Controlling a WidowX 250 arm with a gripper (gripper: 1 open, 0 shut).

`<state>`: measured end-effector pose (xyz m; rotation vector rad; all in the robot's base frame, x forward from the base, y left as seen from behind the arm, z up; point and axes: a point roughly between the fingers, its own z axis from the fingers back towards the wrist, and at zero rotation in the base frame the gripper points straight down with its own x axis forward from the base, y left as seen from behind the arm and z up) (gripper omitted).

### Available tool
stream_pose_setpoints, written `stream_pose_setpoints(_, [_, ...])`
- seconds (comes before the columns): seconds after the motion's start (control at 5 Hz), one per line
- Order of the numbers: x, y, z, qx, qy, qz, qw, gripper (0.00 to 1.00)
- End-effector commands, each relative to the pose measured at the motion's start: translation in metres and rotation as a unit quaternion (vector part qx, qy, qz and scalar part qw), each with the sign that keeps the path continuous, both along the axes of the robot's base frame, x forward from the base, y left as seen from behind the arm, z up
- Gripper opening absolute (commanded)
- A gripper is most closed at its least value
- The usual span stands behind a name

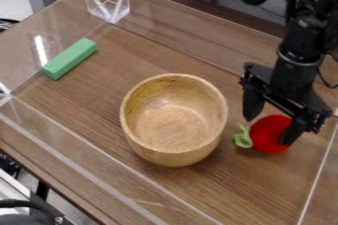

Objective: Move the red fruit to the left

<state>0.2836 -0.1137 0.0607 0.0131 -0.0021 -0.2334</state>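
The red fruit needs to be moved. My gripper next needs to grab its round red body point(271, 134) and leave the fruit's leafy tip free.
The red fruit point(274, 135) is a small bright-red ball with a green leafy tip pointing left toward the bowl. It lies on the wooden table point(185, 41), just right of the wooden bowl point(145, 93). My gripper point(283, 120) hangs straight over it on a black arm, open. One finger stands at the fruit's upper left and the other at its right. The fruit's upper edge is partly hidden behind the gripper.
A flat green block point(69, 57) lies at the far left of the table. A clear plastic stand point(109, 6) sits at the back. Low transparent walls point(27, 120) run along the table's left, front and right edges.
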Motion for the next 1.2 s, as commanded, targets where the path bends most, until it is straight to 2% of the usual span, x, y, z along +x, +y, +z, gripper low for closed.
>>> stream_pose_setpoints(0.0, [0.011, 0.000, 0.019, -0.008, -0.029, 0.007, 0.9995, 1.00])
stream_pose_setpoints(0.6, [0.002, 0.027, -0.016, -0.004, -0.014, -0.032, 0.9994, 1.00])
stream_pose_setpoints(0.8, [0.001, 0.034, -0.024, -0.003, -0.012, -0.010, 0.9999, 0.00])
stream_pose_setpoints(1.0, [0.002, 0.041, -0.024, -0.001, -0.017, 0.016, 0.9997, 0.00])
